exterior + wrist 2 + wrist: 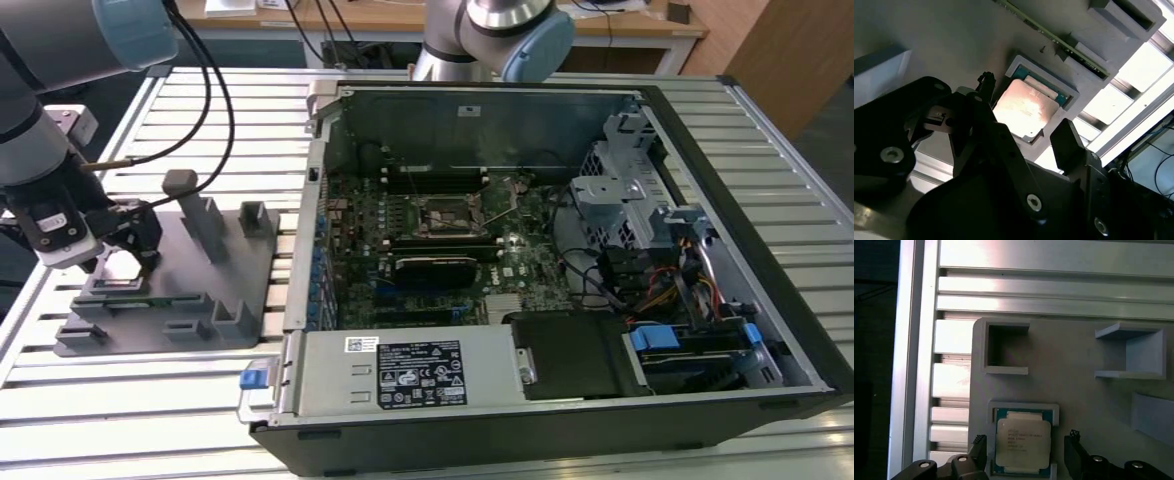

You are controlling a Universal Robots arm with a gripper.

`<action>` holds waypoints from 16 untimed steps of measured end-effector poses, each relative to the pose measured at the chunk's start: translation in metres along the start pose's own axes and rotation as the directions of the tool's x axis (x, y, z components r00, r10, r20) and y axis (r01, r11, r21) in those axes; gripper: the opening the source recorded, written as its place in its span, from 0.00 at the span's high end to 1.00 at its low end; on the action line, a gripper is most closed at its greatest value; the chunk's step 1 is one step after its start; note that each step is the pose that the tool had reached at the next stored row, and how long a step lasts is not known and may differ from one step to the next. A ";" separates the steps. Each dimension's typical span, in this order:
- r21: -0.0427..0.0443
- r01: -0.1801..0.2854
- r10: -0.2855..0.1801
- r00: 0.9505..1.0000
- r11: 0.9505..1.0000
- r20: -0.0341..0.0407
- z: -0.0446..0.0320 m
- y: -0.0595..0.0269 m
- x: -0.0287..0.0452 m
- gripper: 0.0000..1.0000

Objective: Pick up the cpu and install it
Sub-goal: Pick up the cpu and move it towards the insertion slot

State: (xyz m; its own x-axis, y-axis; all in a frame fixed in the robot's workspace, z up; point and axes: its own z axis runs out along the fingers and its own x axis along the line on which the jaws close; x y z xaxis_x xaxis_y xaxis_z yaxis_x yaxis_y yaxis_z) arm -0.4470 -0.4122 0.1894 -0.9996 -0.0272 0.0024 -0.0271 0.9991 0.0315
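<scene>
My gripper needs to grab the cpu next by its side edges, where the pocket's sides open, because the pocket's raised sides wrap around the cpu's corners.
The cpu (pixel 1023 442), a flat square chip with a shiny metal top, lies in a raised square pocket of the grey fixture plate (pixel 1079 390). In the second wrist view the cpu (pixel 1024 107) glints between my two black fingers. My gripper (pixel 1026 455) is open just above it, one finger on each side of the pocket, with small gaps to the chip. In the exterior view the gripper (pixel 118 250) hangs over the fixture plate (pixel 200 310), on the exterior view's left, beside the open computer case. The black-framed motherboard socket (pixel 447 215) sits inside the case.
The open computer case (pixel 561 250) holds the motherboard, cables, a drive cage and a power supply (pixel 414 375). Upright grey posts (pixel 200 215) and several other holders stand on the fixture plate. Everything rests on a slatted aluminium table (pixel 160 400). My robot arm's base (pixel 494 40) stands behind the case.
</scene>
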 end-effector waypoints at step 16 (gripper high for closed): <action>-0.001 0.000 0.000 1.000 1.000 0.000 0.0031 0.0015 0.0004 0.36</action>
State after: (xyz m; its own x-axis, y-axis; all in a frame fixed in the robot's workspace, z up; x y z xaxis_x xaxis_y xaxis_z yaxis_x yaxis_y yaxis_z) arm -0.4475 -0.4106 0.1863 -0.9996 -0.0271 0.0024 -0.0270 0.9991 0.0323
